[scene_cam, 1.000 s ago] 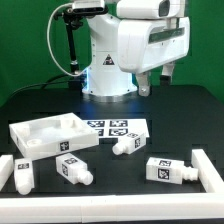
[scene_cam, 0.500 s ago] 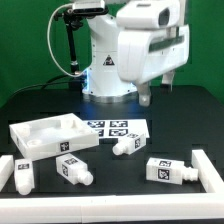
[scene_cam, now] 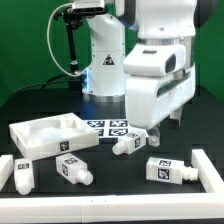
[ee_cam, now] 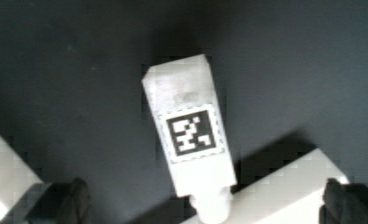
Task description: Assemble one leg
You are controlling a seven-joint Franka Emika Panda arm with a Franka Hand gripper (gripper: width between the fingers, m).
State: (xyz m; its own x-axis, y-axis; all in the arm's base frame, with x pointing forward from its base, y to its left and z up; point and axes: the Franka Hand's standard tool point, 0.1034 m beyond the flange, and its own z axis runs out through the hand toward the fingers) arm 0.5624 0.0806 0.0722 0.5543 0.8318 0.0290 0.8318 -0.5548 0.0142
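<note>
The white leg's round peg end needs to stay free for fitting. My gripper needs to grab the leg by its square body (scene_cam: 166, 169) (ee_cam: 190, 115).
Four white legs with tags lie on the black table. One leg (scene_cam: 127, 145) lies by the front right rail. My gripper (scene_cam: 149, 131) hangs low just above this leg, its fingers mostly hidden by the white hand. In the wrist view this leg (ee_cam: 195, 125) lies lengthwise between my two dark fingertips (ee_cam: 56, 205), its round peg end (ee_cam: 209, 205) nearest them. My gripper (ee_cam: 202, 208) is open and empty, not touching the leg. The other legs (scene_cam: 73, 169) (scene_cam: 166, 169) (scene_cam: 22, 175) lie farther to the exterior view's left.
The big white tray-like piece (scene_cam: 50, 135) lies at the exterior view's left, beside the marker board. A white rail (scene_cam: 207, 168) borders the front right, and another runs along the front edge. The robot base (scene_cam: 105, 70) stands behind.
The arm has moved down toward the leg by the front right rail. No parts have moved.
</note>
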